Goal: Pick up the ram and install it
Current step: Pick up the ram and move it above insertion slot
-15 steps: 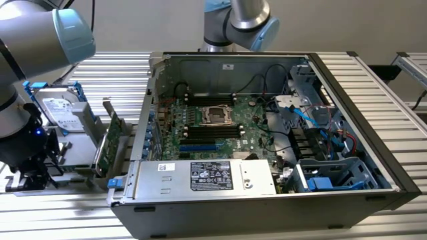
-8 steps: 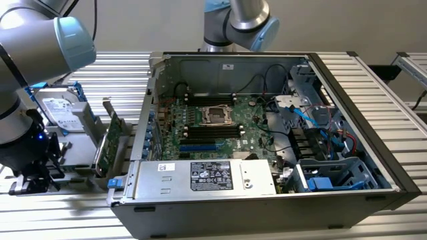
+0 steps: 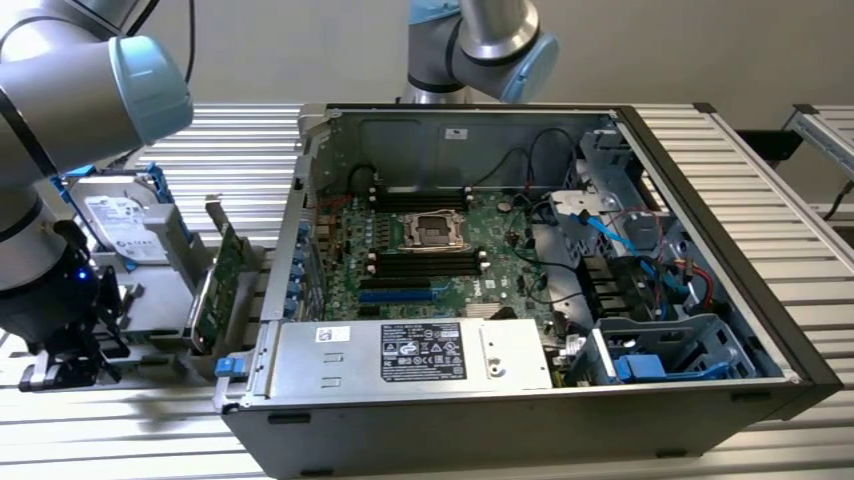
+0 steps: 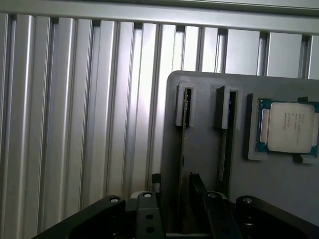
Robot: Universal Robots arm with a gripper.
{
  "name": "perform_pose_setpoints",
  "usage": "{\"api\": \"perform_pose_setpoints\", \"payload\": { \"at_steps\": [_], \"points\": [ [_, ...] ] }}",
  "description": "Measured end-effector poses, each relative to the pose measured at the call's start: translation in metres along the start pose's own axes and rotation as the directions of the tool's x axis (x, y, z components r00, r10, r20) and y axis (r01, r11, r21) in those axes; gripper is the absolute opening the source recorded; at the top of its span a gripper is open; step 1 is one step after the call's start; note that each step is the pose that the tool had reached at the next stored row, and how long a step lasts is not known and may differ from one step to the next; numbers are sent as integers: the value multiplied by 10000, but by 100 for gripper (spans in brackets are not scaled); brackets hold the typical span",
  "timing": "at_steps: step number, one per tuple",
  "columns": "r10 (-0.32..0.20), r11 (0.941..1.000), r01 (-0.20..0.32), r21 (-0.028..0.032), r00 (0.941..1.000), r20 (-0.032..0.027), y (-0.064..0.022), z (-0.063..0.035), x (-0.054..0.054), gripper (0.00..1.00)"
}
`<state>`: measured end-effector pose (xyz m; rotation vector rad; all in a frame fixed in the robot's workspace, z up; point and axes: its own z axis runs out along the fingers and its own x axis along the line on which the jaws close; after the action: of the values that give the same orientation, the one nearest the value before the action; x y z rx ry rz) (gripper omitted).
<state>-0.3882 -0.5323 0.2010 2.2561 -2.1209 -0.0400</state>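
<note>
My gripper should next grab the nearer ram by its bare middle part (image 4: 180, 185) to pick it up, because the raised grey slot of the holder wraps the ram's end.
Two ram sticks stand on edge in slots of a grey holder (image 4: 199, 99). The nearer ram (image 4: 182, 149) runs between my fingertips, and the second ram (image 4: 225, 149) stands parallel beside it. My gripper (image 4: 175, 181) hangs just above the holder, open, with one dark finger (image 4: 196, 183) on one side of the nearer stick and the other finger (image 4: 155, 178) on its other side; neither touches it. In the exterior view my gripper (image 3: 67, 355) is low at the exterior view's left, beside the open computer case (image 3: 694, 200). The motherboard's black memory slots (image 3: 420, 262) lie beside the CPU socket (image 3: 434, 228).
A processor chip (image 4: 289, 127) lies in a recess of the same holder. A silver hard drive (image 3: 120, 225) with blue rails and a wider green expansion card (image 3: 220, 285) stand between my arm and the case. The power supply (image 3: 414, 355) fills the case's front edge. The table (image 4: 75, 124) is ribbed aluminium.
</note>
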Motion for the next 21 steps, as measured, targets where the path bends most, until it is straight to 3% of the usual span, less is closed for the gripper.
{"api": "perform_pose_setpoints", "payload": {
  "at_steps": [12,15,16,17,21],
  "points": [
    [254,9997,-254,-43,9997,16,0,7,-6,35],
    [343,9994,-343,-66,9994,21,-1,7,-6,21],
    [434,9990,-434,-88,9991,25,-1,7,-6,21],
    [592,9982,-591,-122,9982,34,-1,10,-5,13],
    [681,9976,-680,-147,9977,39,-1,11,-4,13]
  ]
}}
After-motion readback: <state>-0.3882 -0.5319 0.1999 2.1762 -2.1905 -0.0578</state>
